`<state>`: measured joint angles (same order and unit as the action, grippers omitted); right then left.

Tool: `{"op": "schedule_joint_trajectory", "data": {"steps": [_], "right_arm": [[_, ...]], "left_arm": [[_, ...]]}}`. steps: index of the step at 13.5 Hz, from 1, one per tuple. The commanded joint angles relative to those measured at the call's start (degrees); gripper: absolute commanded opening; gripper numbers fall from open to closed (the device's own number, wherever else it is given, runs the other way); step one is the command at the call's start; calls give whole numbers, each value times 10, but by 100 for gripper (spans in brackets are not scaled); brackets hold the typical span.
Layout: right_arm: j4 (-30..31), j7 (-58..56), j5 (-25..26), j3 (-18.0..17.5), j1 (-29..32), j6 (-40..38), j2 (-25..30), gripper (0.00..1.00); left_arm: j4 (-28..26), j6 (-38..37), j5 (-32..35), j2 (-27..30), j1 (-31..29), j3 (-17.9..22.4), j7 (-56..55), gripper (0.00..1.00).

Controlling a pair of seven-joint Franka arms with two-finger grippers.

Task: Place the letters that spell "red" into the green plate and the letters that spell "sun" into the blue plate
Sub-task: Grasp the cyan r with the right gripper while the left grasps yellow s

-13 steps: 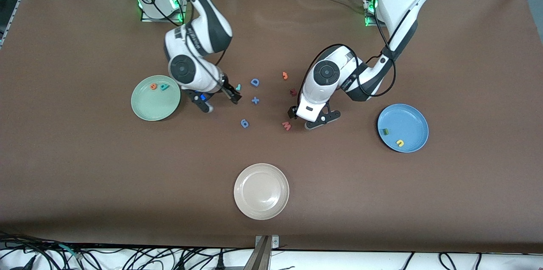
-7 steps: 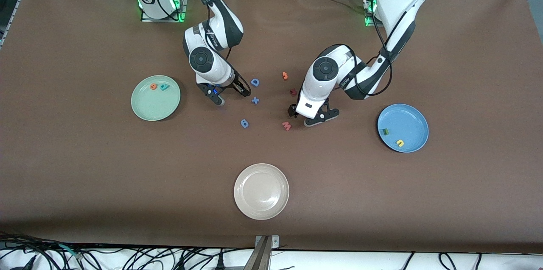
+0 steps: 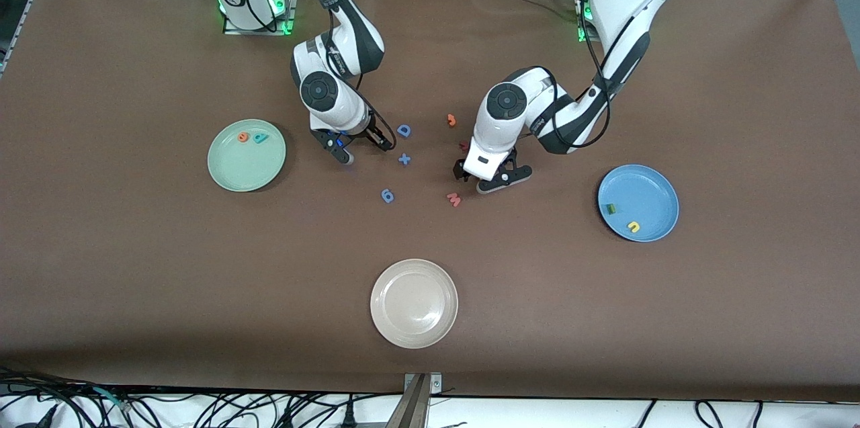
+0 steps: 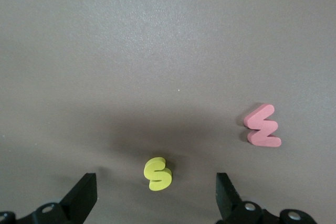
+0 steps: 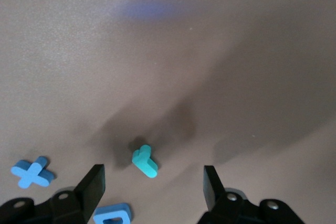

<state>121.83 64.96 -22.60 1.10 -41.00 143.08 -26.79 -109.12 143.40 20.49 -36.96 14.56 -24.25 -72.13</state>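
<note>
Next, my left gripper grabs the yellow "s" by the sides of its curves, to help spell "sun" in the blue plate [image 3: 648, 189].
The green plate [image 3: 232, 169] holds an orange "e" [image 3: 243, 137] and a teal "d" [image 3: 261, 138]. In the blue plate [image 3: 648, 189] lie a dark green "n" [image 3: 609, 209] and a yellow "u" [image 3: 633, 227]. My right gripper [image 3: 366, 149] [image 5: 153, 187] is low over the table and open, its fingers either side of the thin teal "r" [image 5: 144, 161] without touching it. My left gripper [image 3: 485, 181] [image 4: 156, 195] is also open, with the yellow "s" [image 4: 157, 173] lying between its fingers. Both letters are hidden in the front view.
A blue "D" [image 3: 403, 130], a blue plus [image 3: 404, 159] and a blue "6" [image 3: 388, 195] lie beside the right gripper. A salmon "w" [image 3: 454, 199], a dark red piece [image 3: 463, 144] and an orange piece [image 3: 451, 120] lie by the left gripper. A cream plate [image 3: 414, 304] sits nearest the front camera.
My right gripper has swung from beside the green plate to over the teal "r". My left gripper has shifted slightly away from the front camera, staying open.
</note>
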Motion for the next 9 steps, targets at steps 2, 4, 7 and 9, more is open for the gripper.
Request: {"op": "schedule_joint_trajectory", "data": {"steps": [2, 4, 7, 9], "right_arm": [[8, 1, -9, 0, -11, 22, -5, 72], [7, 0, -9, 0, -11, 22, -5, 62], [7, 0, -9, 0, -11, 21, -5, 52], [7, -2, -9, 0, -10, 20, -5, 40]], "left_arm": [[-10, 11, 25, 1, 2, 2, -20, 99], [-9, 12, 42, -4, 3, 1, -34, 96], [-8, 13, 78, -11, 4, 1, -71, 84], [-5, 12, 80, -12, 5, 1, -89, 42]]}}
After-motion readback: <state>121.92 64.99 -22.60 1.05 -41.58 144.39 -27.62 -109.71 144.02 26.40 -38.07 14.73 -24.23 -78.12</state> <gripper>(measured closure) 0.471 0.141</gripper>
